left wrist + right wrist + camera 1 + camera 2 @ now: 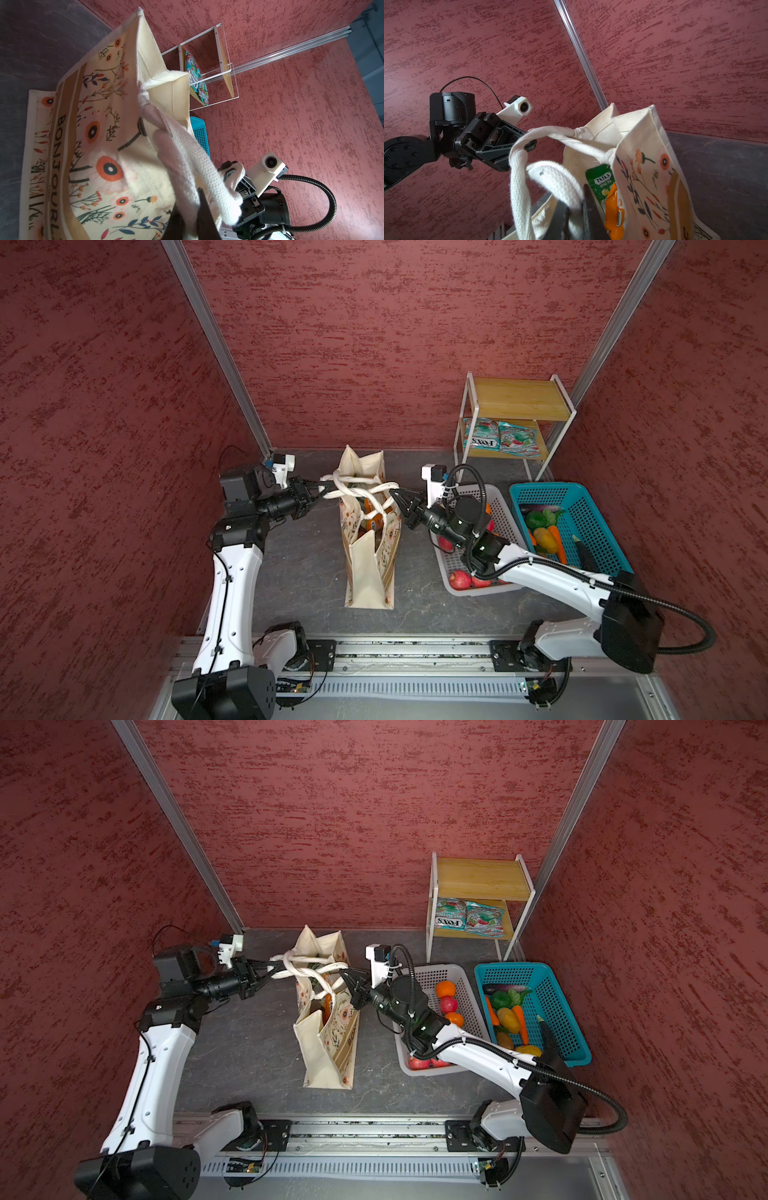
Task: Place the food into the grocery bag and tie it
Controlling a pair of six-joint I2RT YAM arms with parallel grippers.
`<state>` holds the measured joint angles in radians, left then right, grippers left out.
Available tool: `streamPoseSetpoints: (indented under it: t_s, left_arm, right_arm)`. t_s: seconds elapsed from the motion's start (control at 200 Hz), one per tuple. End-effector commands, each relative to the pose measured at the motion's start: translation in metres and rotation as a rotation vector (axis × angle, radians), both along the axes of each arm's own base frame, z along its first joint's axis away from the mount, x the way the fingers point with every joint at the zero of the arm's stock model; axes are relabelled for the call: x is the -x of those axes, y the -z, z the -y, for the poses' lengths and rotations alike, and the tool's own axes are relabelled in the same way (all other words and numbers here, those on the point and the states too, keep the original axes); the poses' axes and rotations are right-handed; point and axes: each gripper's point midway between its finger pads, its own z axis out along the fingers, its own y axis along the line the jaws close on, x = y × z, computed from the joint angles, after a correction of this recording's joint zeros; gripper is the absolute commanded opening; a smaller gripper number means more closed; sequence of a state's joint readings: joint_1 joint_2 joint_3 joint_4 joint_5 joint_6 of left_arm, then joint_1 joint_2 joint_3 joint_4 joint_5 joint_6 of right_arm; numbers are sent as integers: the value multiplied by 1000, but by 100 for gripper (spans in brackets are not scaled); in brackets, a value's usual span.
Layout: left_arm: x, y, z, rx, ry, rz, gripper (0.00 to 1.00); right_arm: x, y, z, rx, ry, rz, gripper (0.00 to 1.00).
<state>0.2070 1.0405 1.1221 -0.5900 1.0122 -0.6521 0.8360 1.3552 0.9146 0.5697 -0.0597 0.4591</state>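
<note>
My right gripper should stay closed until I lower it about 5 cm and pull the handle (387, 487) tighter, because the white handles cross in a loose loop (340, 486) above the bag's opening and it's too early to let go.
The grocery bag (368, 568) (328, 1048) stands upright mid-table, cream canvas with floral print. Its white loop handles (361, 485) (309, 969) cross and wind round each other above its mouth. My left gripper (322, 490) (272, 970) (193, 207) is shut on one handle at the bag's left. My right gripper (395, 494) (345, 974) (575, 205) is shut on the other handle at the bag's right. The handles curve loosely between them. Of the food, a green FOX'S packet (601, 182) and an orange packet (614, 212) show inside the bag.
A grey basket (498, 497) with red apples (459, 580) and oranges (445, 988) lies under my right arm. Beside it, a teal basket (540, 487) holds vegetables. A small wooden shelf (515, 398) at the back right carries two packets (500, 438). Red walls enclose the table.
</note>
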Motion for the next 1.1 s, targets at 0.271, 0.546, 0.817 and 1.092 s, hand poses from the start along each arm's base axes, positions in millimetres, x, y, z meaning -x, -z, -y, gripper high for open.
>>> streamPoseSetpoints:
  t_s: [0.271, 0.546, 0.817, 1.092]
  left_arm:
    - [4, 9, -58, -238, -309, 4, 0]
    - [8, 20, -93, -367, -458, -26, 0]
    - [11, 41, -125, -471, -574, -79, 0]
    - [20, 58, -174, -579, -748, -155, 0]
  right_arm:
    - [-14, -60, 68, -90, 303, 121, 0]
    - [-35, -47, 121, 90, 563, 121, 0]
    - [-48, -18, 163, 236, 721, 43, 0]
    - [-51, 29, 226, 377, 935, -85, 0]
